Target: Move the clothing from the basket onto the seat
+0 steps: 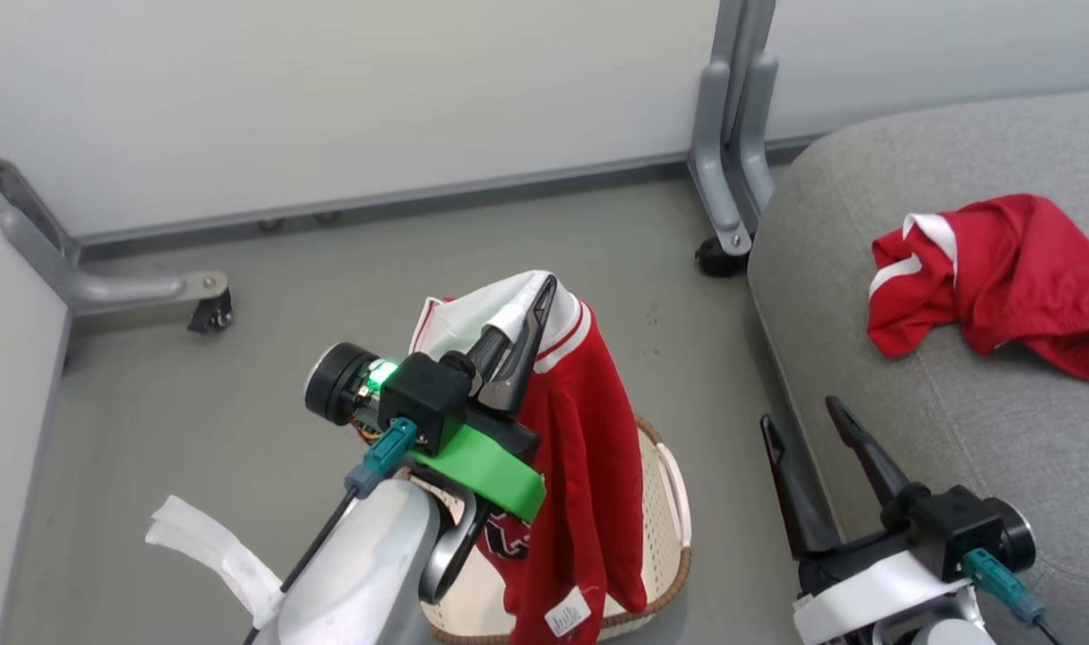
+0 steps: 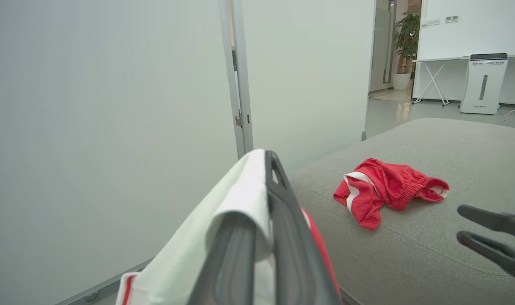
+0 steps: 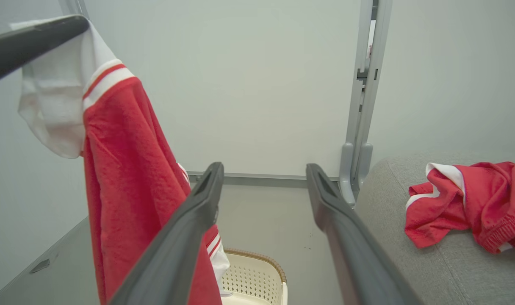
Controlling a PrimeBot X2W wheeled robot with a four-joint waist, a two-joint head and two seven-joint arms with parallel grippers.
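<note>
Next, my right gripper grabs the hanging red garment by a fold of its red fabric [image 1: 595, 441] [image 3: 134, 183], to lay the garment on the seat.
My left gripper [image 1: 531, 300] is shut on the white panel of a red garment [image 1: 589, 448] with white stripes. The garment hangs from it above the cream basket [image 1: 679, 502], with its small white label at the bottom. In the left wrist view the white fabric [image 2: 223, 212] is draped over my fingers [image 2: 283, 220]. A second red garment [image 1: 1001, 269] lies crumpled on the grey seat [image 1: 956, 421] to the right. My right gripper [image 1: 800, 412] is open and empty by the seat's left edge. Through its fingers [image 3: 185, 228] I see the hanging garment [image 3: 130, 169] and the basket [image 3: 257, 271].
White partition panels stand behind, on grey metal legs with castors [image 1: 733, 179] [image 1: 209, 309]. Grey floor [image 1: 330, 269] lies between basket, panels and seat. The seat [image 2: 431, 144] stretches far right, with a doorway and a white unit [image 2: 484, 82] beyond.
</note>
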